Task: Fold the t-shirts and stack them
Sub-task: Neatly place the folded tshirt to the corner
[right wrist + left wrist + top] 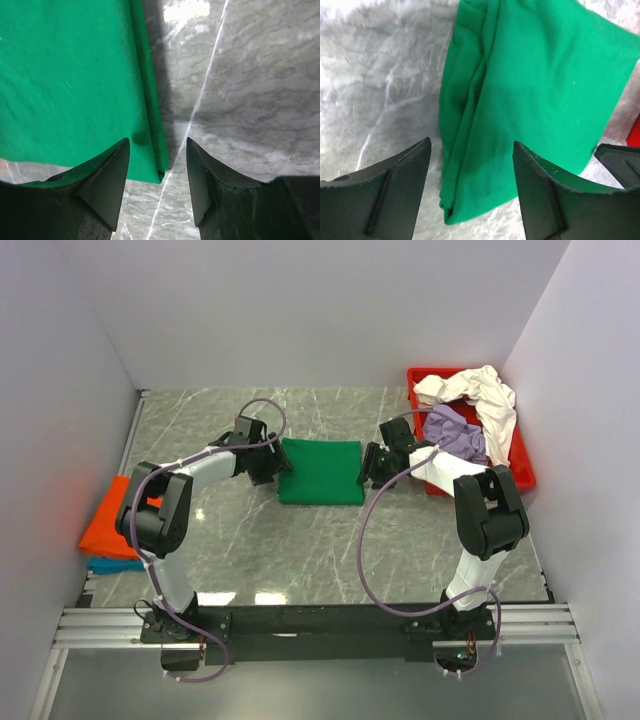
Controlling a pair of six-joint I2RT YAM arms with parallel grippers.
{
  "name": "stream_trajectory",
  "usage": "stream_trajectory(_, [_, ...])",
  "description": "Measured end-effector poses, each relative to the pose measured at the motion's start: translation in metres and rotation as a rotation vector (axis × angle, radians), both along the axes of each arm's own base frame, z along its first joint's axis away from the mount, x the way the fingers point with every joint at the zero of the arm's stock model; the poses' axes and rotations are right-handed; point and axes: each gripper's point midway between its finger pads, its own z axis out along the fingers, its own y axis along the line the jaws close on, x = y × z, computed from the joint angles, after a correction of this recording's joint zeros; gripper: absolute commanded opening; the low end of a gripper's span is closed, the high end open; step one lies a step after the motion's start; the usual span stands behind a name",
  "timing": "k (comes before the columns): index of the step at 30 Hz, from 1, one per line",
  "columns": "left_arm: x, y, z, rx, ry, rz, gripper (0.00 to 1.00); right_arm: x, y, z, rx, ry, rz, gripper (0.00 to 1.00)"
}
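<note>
I should next stack the folded green t-shirt on the orange t-shirt, still folded, my left gripper gripping its layered edge facing the orange one.
A bright green t-shirt (320,471) lies folded into a rectangle mid-table. My left gripper (276,468) stands open at its left edge; the left wrist view shows the folded green cloth (530,90) lying under the gap between the fingers (400,185), with nothing pinched. At the shirt's right edge my right gripper (366,468) is open too, its fingers (107,180) astride the green corner (75,85) without gripping it. An orange t-shirt (115,522) lies on a teal one (110,565) at the left wall. Cream-white (475,390) and lavender (455,433) t-shirts lie crumpled in the tray.
A red plastic tray (520,472) stands at the back right against the wall. In front of the marble tabletop (300,550), a black beam runs between the arms' bases. Purple cables loop over both arms.
</note>
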Motion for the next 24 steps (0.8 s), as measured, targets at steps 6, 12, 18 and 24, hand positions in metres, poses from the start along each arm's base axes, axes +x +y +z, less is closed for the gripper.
stream_trajectory(6, [0.007, -0.001, -0.018, 0.023, 0.020, 0.001, 0.67, 0.006, -0.001, 0.001, -0.006, -0.029, -0.009, 0.56])
stream_trajectory(12, [0.025, -0.006, -0.019, 0.052, -0.009, 0.011, 0.59, 0.008, 0.000, 0.001, -0.005, -0.039, -0.010, 0.56])
stream_trajectory(18, [0.031, -0.008, -0.023, 0.101, -0.014, 0.033, 0.52, 0.003, -0.002, -0.005, -0.007, -0.027, -0.009, 0.55])
stream_trajectory(24, [0.038, -0.011, -0.028, 0.154, 0.000, 0.095, 0.24, 0.001, -0.002, -0.003, -0.003, -0.034, -0.008, 0.55])
